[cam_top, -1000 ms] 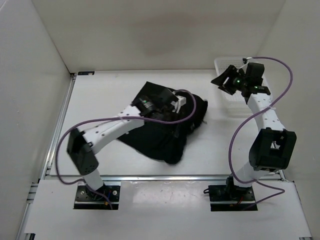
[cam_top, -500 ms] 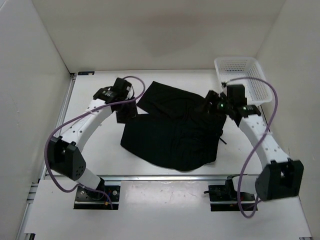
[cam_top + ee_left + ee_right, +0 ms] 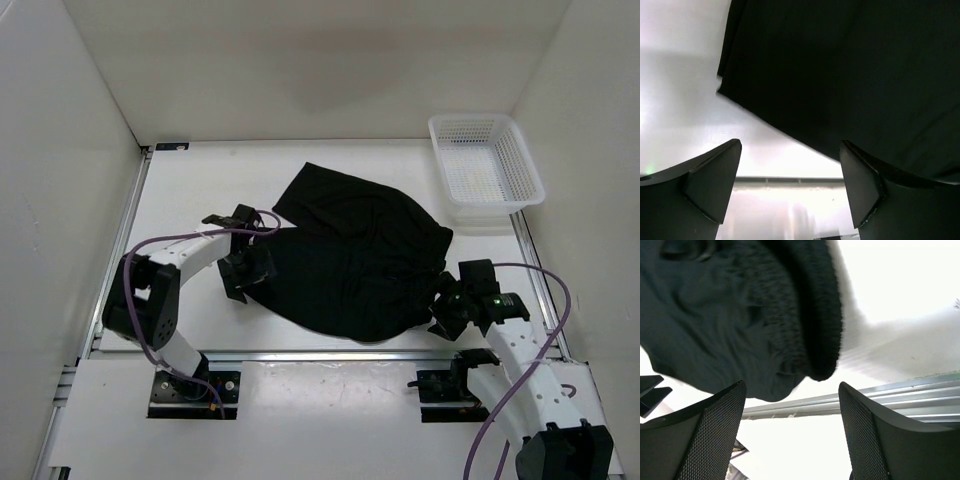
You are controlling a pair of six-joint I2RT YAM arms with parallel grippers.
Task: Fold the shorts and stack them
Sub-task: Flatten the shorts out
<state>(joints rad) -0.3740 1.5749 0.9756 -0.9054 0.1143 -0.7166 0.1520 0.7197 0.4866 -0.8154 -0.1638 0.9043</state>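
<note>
My right gripper's fingers stop short of the hem's near end in the right wrist view. It should lower about 4 cm to the thick hem's near end before closing on it.
The black shorts (image 3: pixel 350 255) lie spread out in the middle of the white table, one flap reaching toward the back left. My left gripper (image 3: pixel 243 278) sits low at their left edge, open; in the left wrist view the left gripper (image 3: pixel 790 146) holds nothing, and the shorts (image 3: pixel 850 70) fill the area above it. My right gripper (image 3: pixel 443 308) is at the shorts' near right corner, also open. In the right wrist view the right gripper (image 3: pixel 791 387) has only table and rail between its fingers, just below the thick hem of the shorts (image 3: pixel 810 315).
A white mesh basket (image 3: pixel 520 170) stands at the back right corner. An aluminium rail (image 3: pixel 340 354) runs along the table's near edge. White walls enclose the left, back and right sides.
The bunched shorts got spread flat. My left gripper moved left and toward the near edge from over the shorts, my right from beside the basket toward the near edge; both jaws opened wider, and the left let go of the fabric.
</note>
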